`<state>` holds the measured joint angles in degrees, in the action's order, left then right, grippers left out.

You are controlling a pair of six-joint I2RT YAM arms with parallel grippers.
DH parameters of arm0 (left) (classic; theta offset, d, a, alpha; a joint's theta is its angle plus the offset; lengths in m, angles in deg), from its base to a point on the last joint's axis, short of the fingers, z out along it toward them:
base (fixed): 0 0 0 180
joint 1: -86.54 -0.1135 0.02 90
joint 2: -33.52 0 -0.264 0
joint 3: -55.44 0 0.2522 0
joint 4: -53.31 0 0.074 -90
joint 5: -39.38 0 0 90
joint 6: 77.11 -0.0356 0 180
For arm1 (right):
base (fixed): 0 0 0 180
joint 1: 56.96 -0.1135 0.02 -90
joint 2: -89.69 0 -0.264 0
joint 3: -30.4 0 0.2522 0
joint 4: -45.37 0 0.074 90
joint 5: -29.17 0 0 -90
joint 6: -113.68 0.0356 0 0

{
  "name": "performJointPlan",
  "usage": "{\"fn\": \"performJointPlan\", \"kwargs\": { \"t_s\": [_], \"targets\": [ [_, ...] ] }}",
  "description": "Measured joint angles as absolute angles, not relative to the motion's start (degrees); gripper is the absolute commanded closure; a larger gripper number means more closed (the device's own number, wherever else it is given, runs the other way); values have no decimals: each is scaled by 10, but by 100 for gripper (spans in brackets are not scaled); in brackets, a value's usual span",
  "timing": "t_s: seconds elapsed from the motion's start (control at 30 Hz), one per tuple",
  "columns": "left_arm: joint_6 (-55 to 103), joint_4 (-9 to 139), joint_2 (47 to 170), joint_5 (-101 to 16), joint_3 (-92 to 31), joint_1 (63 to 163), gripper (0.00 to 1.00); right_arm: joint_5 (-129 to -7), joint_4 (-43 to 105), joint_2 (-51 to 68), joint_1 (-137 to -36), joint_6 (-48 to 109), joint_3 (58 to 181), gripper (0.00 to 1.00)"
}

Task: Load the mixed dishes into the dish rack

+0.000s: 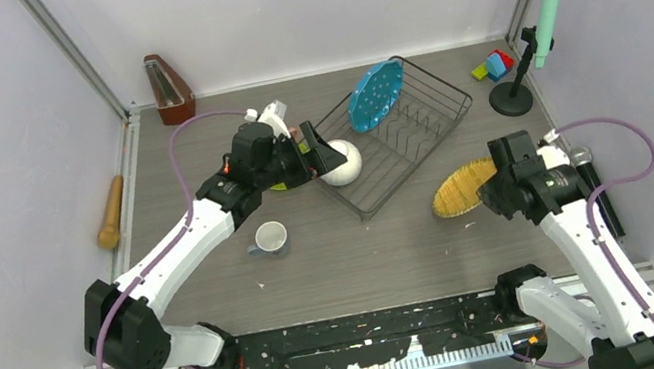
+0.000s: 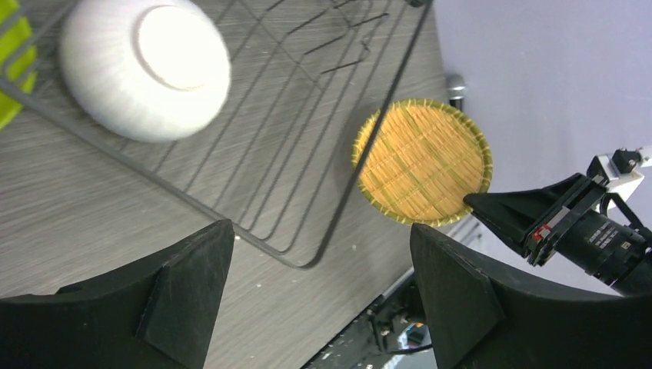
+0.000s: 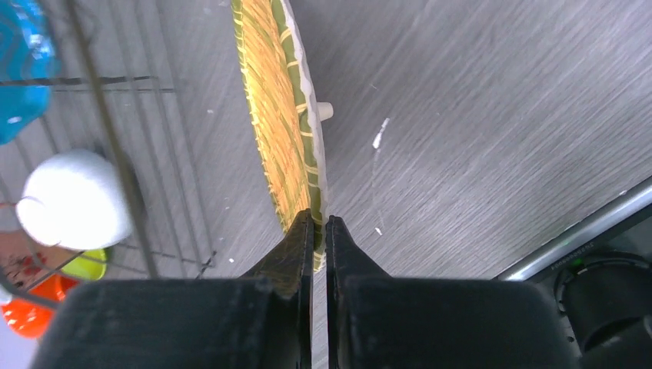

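My left gripper should rack the woven yellow plate [image 1: 461, 188], grabbing its free rim opposite my right gripper.
The black wire dish rack [image 1: 416, 133] stands mid-table, and a blue white-dotted plate [image 1: 376, 95] leans in its far corner. A white bowl [image 1: 341, 163] lies upside down in the rack's near-left corner and also shows in the left wrist view [image 2: 146, 69]. My left gripper [image 1: 317, 161] is open and empty just left of the bowl, over a lime-green plate [image 1: 281, 186]. A pale grey-white mug [image 1: 269, 239] stands on the table. My right gripper [image 3: 319, 227] is shut on the rim of a woven yellow plate [image 1: 461, 188], held on edge beside the rack. An orange bowl [image 3: 31, 311] shows past the rack. The pink mug is not clearly seen.
A brown metronome [image 1: 170, 88] stands at the back left. A wooden rolling pin [image 1: 112, 212] lies by the left wall. A green microphone on a black stand [image 1: 547, 3] and coloured toy blocks [image 1: 493, 66] are at the back right.
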<state>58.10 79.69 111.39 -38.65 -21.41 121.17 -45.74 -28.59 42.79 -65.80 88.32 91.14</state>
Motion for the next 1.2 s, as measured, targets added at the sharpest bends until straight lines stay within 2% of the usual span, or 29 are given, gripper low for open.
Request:
{"fn": "performJointPlan", "kwargs": {
  "t_s": [0.23,0.4,0.67,1.0,1.2],
  "targets": [
    [655,738,1119,-327,-214,1214,13,-448,-336,386,-658,809,1103,100],
    [698,691,1149,-283,-219,1214,13,-475,-328,369,-658,758,1175,100],
    [718,677,1154,-262,-219,1211,12,-583,-275,367,-658,698,1181,100],
    [730,656,1148,-231,-219,1155,5,-730,-157,340,-658,673,1141,100],
    [744,629,1149,-206,-219,1135,5,-794,-107,334,-658,672,1118,100]
  ]
}}
